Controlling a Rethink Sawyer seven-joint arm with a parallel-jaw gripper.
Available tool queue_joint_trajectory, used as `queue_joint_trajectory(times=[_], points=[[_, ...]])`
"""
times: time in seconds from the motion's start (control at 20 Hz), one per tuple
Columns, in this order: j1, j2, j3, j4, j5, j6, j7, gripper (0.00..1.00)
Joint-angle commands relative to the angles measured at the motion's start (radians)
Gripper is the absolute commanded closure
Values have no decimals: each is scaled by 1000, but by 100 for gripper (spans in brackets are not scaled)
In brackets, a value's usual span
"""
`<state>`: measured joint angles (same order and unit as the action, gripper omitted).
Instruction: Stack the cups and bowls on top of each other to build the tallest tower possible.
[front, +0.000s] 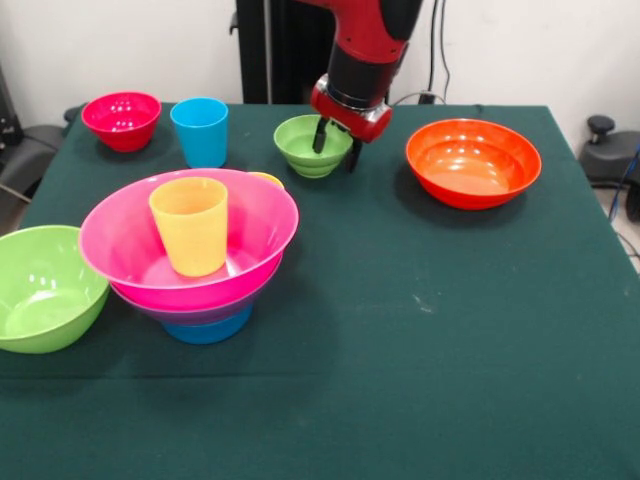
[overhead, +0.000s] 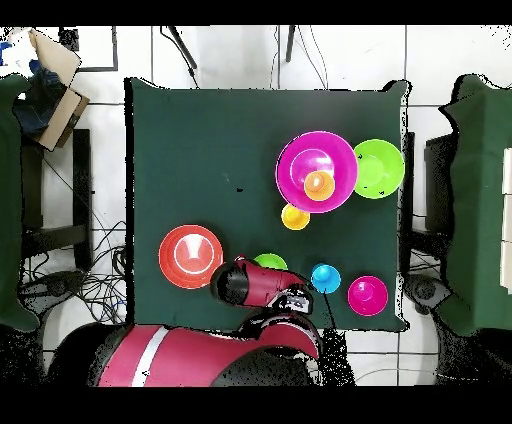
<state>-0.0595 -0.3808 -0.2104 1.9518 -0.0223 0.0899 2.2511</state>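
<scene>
I should next pick up the small green bowl by its rim with my gripper, to stack it onto the yellow cup in the tower.
My gripper is low over the small green bowl, open, with one finger inside the bowl and the other just outside its right rim. The tower stands front left: a mid blue bowl, a purple rim and the big pink bowl, with the orange-yellow cup upright inside. A pale yellow cup peeks out behind the pink bowl. The sky blue cup and small red bowl sit at the back left. In the overhead view the arm covers part of the small green bowl.
The big lime green bowl touches the tower's left side at the table's left edge. The orange bowl sits alone at the back right. Dark green cloth covers the table's front and right.
</scene>
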Motion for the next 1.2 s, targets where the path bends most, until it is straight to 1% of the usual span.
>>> queue_joint_trajectory(times=[0.05,0.15,0.2,0.35,0.4,0.5,0.6,0.75,0.95,1.05,1.2], points=[[-28,25,108,-28,46,-54,153,0],[-26,22,100,-41,41,-50,143,0],[-21,20,91,-48,33,-60,137,100],[-41,9,107,-45,27,-74,134,100],[-40,5,104,-53,37,-37,129,100],[-47,-35,110,-58,42,33,109,100],[-41,-81,102,-71,55,113,96,100],[-40,-140,94,-119,65,259,67,100],[-20,-175,65,-207,64,408,50,100],[-19,-172,60,-250,57,442,45,100],[-34,-162,77,-316,50,497,37,100]])
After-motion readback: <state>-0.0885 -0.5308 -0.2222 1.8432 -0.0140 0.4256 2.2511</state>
